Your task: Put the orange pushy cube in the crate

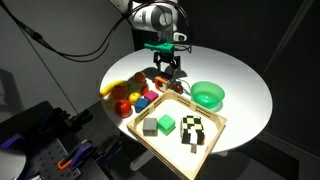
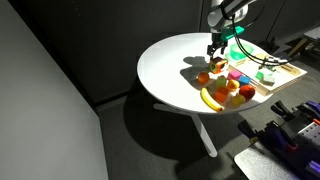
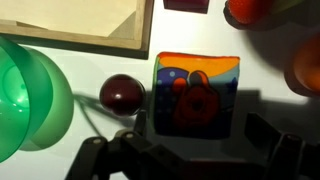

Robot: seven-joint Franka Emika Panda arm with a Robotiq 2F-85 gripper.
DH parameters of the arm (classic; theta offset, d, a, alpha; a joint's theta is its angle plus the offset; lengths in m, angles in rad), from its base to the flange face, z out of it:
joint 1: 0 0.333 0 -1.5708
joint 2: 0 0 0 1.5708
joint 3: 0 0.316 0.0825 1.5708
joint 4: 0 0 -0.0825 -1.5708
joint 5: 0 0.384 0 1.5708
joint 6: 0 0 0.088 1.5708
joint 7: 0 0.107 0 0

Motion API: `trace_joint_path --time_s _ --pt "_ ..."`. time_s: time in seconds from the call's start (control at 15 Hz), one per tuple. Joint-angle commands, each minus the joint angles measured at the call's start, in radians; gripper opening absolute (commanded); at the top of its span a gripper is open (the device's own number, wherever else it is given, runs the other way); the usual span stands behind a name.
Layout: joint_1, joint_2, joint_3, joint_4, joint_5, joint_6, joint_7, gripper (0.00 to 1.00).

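Note:
My fingers are only around the cube's edge away from the crate, so my gripper moves toward the orange pushy cube's middle (image 3: 196, 97) before closing on the cube.
The orange pushy cube (image 3: 197, 92) fills the middle of the wrist view, with an orange top edge and blue and red patches. It sits on the white table between my gripper's (image 3: 199, 122) two dark fingers. The fingers are open, with a gap showing at the right one. In both exterior views the gripper (image 1: 165, 68) (image 2: 215, 47) is low over the table and leaves the cube in view. The crate (image 1: 150, 108), with a light wooden rim, lies just in front of the gripper. Its corner also shows in the wrist view (image 3: 100, 30).
A round green bowl (image 1: 208, 94) (image 3: 30, 100) stands beside the crate. A dark red ball (image 3: 122, 93) lies next to the cube. A banana and several balls (image 1: 125, 93) cluster nearby. The crate holds a green cube (image 1: 166, 123), a grey cube (image 1: 149, 127) and a checkered block (image 1: 193, 132).

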Motion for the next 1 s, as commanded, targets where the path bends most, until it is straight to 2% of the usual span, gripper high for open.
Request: trace_joint_path --time_s 0.0,0.93 --pt "-0.008 -0.038 0.007 -0.065 -0.010 0.026 -0.005 1.00" --pt "-0.030 -0.044 0.025 -0.127 0.006 0.037 -0.047 1.00"
